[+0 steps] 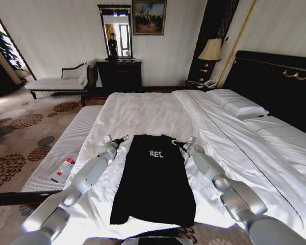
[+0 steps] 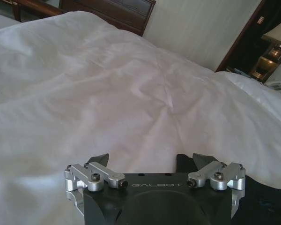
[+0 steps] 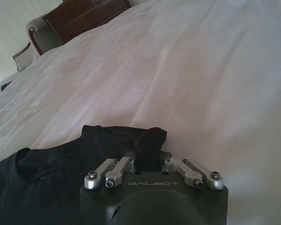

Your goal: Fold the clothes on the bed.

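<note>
The body of the T-shirt [image 1: 154, 186] is flat on the sheet, so my left gripper should pinch the T-shirt by the edge at its shoulder corner [image 1: 133, 137] next.
The clothes are one black T-shirt [image 1: 155, 178] with white chest lettering, lying flat as a long narrow shape near the foot of the bed [image 1: 143, 109]. My left gripper [image 1: 120, 139] sits at the shirt's left shoulder corner. In the left wrist view the left gripper [image 2: 143, 161] is open over white sheet, with black fabric [image 2: 271, 206] just beside it. My right gripper [image 1: 180, 144] is at the right shoulder corner. In the right wrist view the right gripper [image 3: 148, 161] is shut on a raised bunch of the T-shirt [image 3: 150, 138] near the collar.
A striped bench [image 1: 66, 143] runs along the bed's left side with a small red-and-white item [image 1: 64, 170] on it. White pillows [image 1: 239, 104] and the dark headboard [image 1: 280, 84] are at the right. A dresser [image 1: 119, 74] and chaise [image 1: 56, 81] stand at the far wall.
</note>
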You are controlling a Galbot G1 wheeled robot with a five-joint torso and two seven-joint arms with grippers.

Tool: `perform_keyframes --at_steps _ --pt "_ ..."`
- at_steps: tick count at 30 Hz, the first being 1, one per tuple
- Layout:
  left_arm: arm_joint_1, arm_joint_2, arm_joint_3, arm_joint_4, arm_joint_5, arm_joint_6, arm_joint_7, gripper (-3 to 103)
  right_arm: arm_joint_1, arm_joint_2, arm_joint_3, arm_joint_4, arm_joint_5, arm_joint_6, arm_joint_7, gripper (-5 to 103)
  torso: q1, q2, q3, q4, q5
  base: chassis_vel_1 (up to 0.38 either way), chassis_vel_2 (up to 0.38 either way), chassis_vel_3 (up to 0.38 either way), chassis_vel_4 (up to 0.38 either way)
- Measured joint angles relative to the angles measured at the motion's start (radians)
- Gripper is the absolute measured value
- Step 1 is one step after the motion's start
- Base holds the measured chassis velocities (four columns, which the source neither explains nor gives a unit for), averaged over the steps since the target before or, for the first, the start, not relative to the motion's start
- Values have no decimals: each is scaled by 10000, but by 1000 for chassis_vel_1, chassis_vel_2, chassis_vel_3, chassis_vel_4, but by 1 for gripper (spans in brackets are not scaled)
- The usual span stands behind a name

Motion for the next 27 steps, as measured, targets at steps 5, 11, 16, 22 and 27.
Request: perform_keyframes --at_steps 5,11,16,22,27 --pt "-221 -152 313 196 -54 112 240 100 0 -7 -67 111 12 -4 14 10 0 0 0 1 1 0 0 0 0" --pt "-970 -970 503 1306 170 203 384 100 71 -10 -189 133 30 -19 23 1 0 0 0 1 2 0 0 0 0" --pt "-1469 -1669 520 2087 263 329 153 100 46 -13 -190 176 31 -19 33 1 0 0 0 -3 3 0 0 0 0" --pt "-1849 -2184 696 2977 686 385 164 100 13 -63 -85 251 59 -19 48 1 1 0 0 3 2 0 0 0 0" --pt "-2026 -2483 773 3383 1054 452 203 100 -9 -78 94 209 70 -19 51 1 0 0 0 0 1 0 0 0 0"
